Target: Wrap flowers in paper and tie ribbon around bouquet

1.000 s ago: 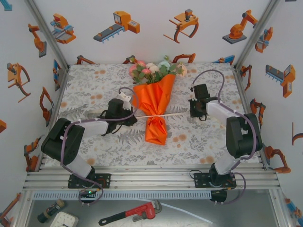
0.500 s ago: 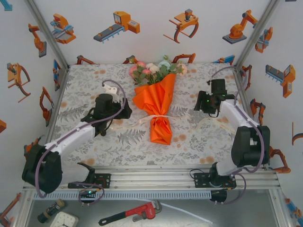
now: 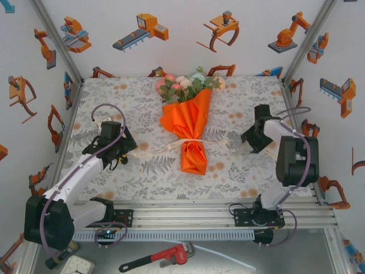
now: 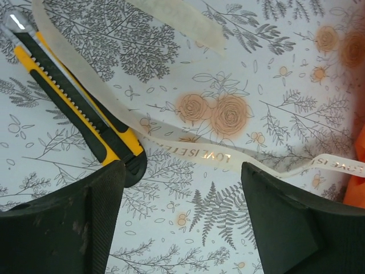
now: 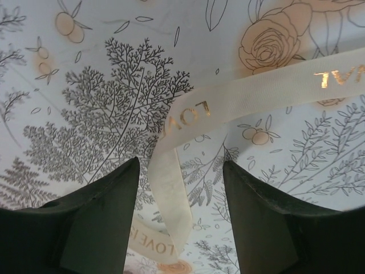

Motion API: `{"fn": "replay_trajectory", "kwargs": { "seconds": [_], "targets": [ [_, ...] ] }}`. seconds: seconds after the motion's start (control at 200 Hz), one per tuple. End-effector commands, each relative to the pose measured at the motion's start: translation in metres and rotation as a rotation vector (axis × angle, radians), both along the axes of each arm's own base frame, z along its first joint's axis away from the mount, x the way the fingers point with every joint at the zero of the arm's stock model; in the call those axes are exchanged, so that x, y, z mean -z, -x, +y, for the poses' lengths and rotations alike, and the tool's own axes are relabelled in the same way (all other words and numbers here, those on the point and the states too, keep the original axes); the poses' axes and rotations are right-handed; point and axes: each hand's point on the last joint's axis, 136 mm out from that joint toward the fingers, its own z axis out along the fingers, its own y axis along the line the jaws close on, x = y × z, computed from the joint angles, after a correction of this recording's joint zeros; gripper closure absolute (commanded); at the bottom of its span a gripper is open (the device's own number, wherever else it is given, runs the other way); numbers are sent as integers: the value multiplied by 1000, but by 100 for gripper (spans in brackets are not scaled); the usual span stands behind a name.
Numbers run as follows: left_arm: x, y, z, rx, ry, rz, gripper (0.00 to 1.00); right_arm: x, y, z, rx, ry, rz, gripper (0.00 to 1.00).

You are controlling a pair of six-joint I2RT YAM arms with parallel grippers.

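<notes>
My right gripper should go to the cream ribbon and pinch its loose curl. The ribbon's tail then stays free to tie around the bouquet (image 3: 191,123).
The bouquet lies at the table's middle: flowers (image 3: 185,84) top an orange paper (image 3: 189,123) cone, cinched by the cream ribbon (image 3: 193,140). Off to its left my left gripper (image 3: 121,152) stands open. In the left wrist view that gripper (image 4: 181,171) has bare tablecloth between its fingers, and a ribbon (image 4: 188,149) tail lies flat just beyond the tips, running toward the paper (image 4: 359,171). Right of the bouquet my right gripper (image 3: 246,144) is open. In the right wrist view the gripper (image 5: 181,165) straddles a loose curl of ribbon (image 5: 171,200) that neither finger pinches.
A yellow and black utility knife (image 4: 74,103) lies by my left finger. Printed walls and metal posts (image 3: 60,45) close in the table on three sides. A red pipe wrench (image 3: 157,257) lies below the front rail (image 3: 182,217).
Both grippers have opened and let go of the taut ribbon ends. Each arm has drawn outward, away from the bouquet. The ribbon tails now lie slack on the cloth.
</notes>
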Motion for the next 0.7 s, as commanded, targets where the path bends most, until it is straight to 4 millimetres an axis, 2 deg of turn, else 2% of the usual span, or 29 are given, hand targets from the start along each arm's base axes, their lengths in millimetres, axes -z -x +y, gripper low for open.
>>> {"fn": "replay_trajectory", "kwargs": {
  "seconds": [0.0, 0.03, 0.07, 0.16, 0.225, 0.29, 0.345, 0.406, 0.491, 0.546, 0.601, 0.691],
  "targets": [
    [3, 6, 9, -47, -10, 23, 22, 2, -12, -6, 67, 36, -9, 45],
    [2, 6, 10, -50, -12, 22, 22, 4, -13, -8, 67, 48, -2, 48],
    [2, 6, 10, -49, -14, 18, 21, 6, -14, -12, 64, 68, 2, 59],
    [1, 8, 14, -62, -30, 26, 21, 0, -20, -18, 56, 99, -29, 100],
    [-1, 9, 16, -70, -40, 48, 20, -19, -30, -21, 48, 92, -92, 100],
    [-2, 10, 19, -89, -46, 72, 20, -53, -44, -23, 27, 96, -196, 100],
    [-2, 8, 20, -99, -51, 81, 20, -89, -59, -15, -32, 83, -318, 100],
    [-1, 4, 24, -121, -71, 84, 11, -124, -68, -3, -79, 57, -434, 100],
    [3, -9, 25, -107, -120, 89, 15, -158, -69, 18, -147, 27, -549, 100],
    [8, -24, 14, 8, -166, 102, 24, -171, -68, 32, -186, 21, -603, 100],
    [10, -34, -12, 224, -205, 149, 38, -178, -66, 44, -220, 4, -637, 100],
    [19, -36, -44, 542, -337, 251, 42, -183, -63, 53, -254, -22, -666, 100]
  ]
}}
